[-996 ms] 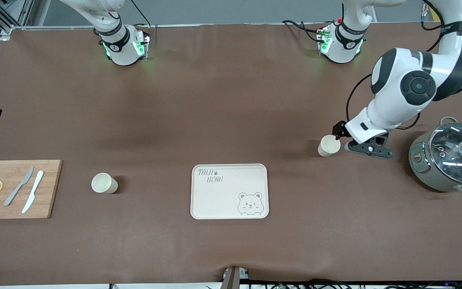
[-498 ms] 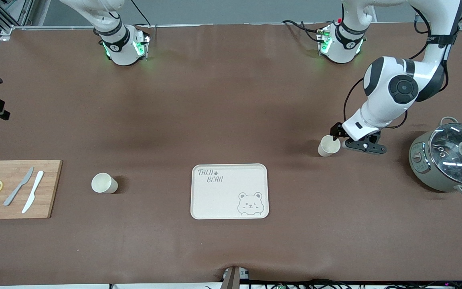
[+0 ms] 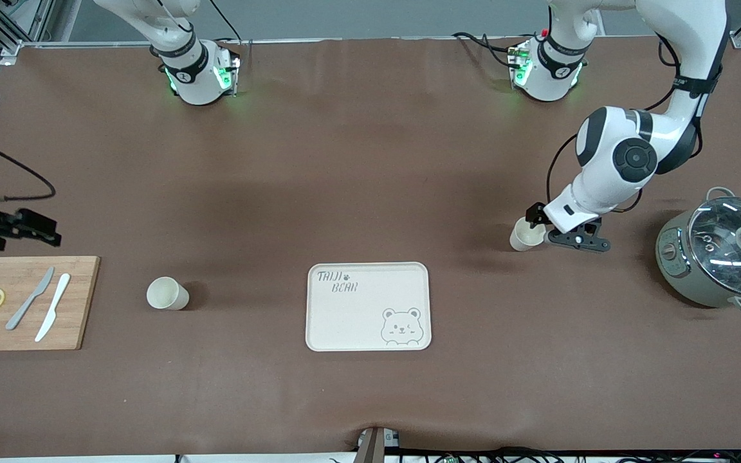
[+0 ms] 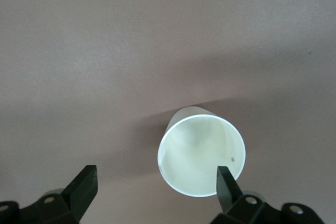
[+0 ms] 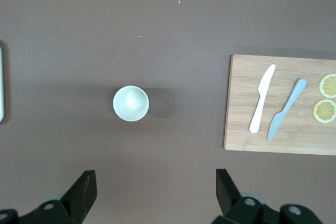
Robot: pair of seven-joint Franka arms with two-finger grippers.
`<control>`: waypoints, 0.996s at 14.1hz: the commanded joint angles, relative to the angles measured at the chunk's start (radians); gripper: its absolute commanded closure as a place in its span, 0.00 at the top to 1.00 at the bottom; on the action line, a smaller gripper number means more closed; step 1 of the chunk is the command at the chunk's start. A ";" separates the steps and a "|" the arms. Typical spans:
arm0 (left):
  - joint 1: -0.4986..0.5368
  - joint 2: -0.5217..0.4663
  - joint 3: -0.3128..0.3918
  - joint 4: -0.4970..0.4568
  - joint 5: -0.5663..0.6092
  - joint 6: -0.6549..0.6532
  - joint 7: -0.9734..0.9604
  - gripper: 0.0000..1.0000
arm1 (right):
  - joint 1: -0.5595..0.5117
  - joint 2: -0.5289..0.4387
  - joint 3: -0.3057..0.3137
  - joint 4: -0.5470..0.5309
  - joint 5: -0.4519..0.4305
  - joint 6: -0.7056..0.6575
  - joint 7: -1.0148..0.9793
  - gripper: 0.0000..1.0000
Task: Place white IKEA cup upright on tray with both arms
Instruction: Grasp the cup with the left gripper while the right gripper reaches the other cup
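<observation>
I need to lower the fingers of my left gripper before I close them on the cup. They are still above the white cup's rim (image 3: 521, 235).
A white cup (image 3: 527, 234) stands upright, farther from the camera than the cream bear tray (image 3: 368, 307) and toward the left arm's end. My left gripper (image 3: 538, 218) hangs low over it, open. In the left wrist view one finger (image 4: 227, 181) overlaps the rim of this cup (image 4: 201, 158), and the other finger (image 4: 84, 186) is well off to its side. A second white cup (image 3: 166, 293) stands upright between the tray and the cutting board. My right gripper (image 3: 45, 233) is open, high over the table by the board, looking down on that cup (image 5: 130, 103).
A wooden cutting board (image 3: 78, 302) with two knives and two lemon slices lies at the right arm's end. A grey pot with a glass lid (image 3: 721, 251) stands at the left arm's end, close to the left arm's elbow.
The left arm has drawn in and its gripper has sunk closer to the cup. The right gripper has moved into view, toward the cutting board.
</observation>
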 commanded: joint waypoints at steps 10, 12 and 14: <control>0.010 0.096 -0.009 0.003 0.022 0.128 0.010 1.00 | -0.004 0.263 0.000 0.006 0.059 0.162 -0.004 1.00; 0.010 0.119 -0.009 0.000 0.024 0.159 0.009 1.00 | 0.004 0.273 -0.002 -0.028 0.053 0.213 -0.010 1.00; 0.010 0.122 -0.009 -0.002 0.025 0.164 0.009 1.00 | 0.008 0.273 -0.002 -0.086 0.049 0.288 -0.010 1.00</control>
